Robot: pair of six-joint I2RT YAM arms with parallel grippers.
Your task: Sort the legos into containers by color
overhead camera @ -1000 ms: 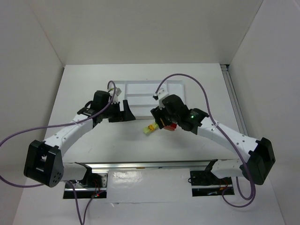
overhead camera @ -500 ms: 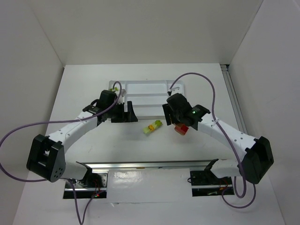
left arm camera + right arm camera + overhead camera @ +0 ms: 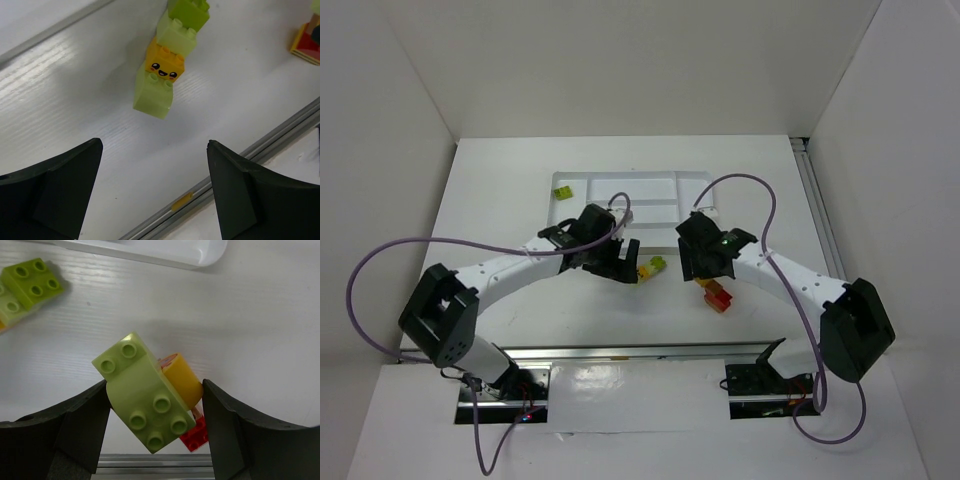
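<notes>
I should next use my left gripper to grab only the row's end green brick [image 3: 637, 280] [image 3: 153, 94] across its sides, beside the smiley-face brick, to separate it for sorting by color.
A white tray [image 3: 640, 190] lies at the table's far middle, with one lime green lego [image 3: 563, 192] in its far-left compartment. A joined row of lime green and yellow legos [image 3: 651, 266] lies on the table in front of the tray; the left wrist view shows it as green, yellow smiley-face and green bricks [image 3: 163, 55]. My left gripper [image 3: 626, 262] [image 3: 154, 150] is open and empty just left of that row. My right gripper [image 3: 712, 284] [image 3: 154, 386] is shut on a stack of a lime green brick [image 3: 142, 397], a yellow piece [image 3: 182, 377] and a red brick [image 3: 196, 436], to the right of the row.
Two more green bricks [image 3: 31, 282] lie left of the right gripper, and the tray's near-right corner [image 3: 200, 255] is just beyond it. A metal rail [image 3: 620, 350] runs along the table's near edge. White walls close in the table on both sides and at the back.
My left arm swung right from the tray's near-left edge to the green-yellow row. My right gripper carried the stack right and nearer. The green brick in the tray became uncovered.
</notes>
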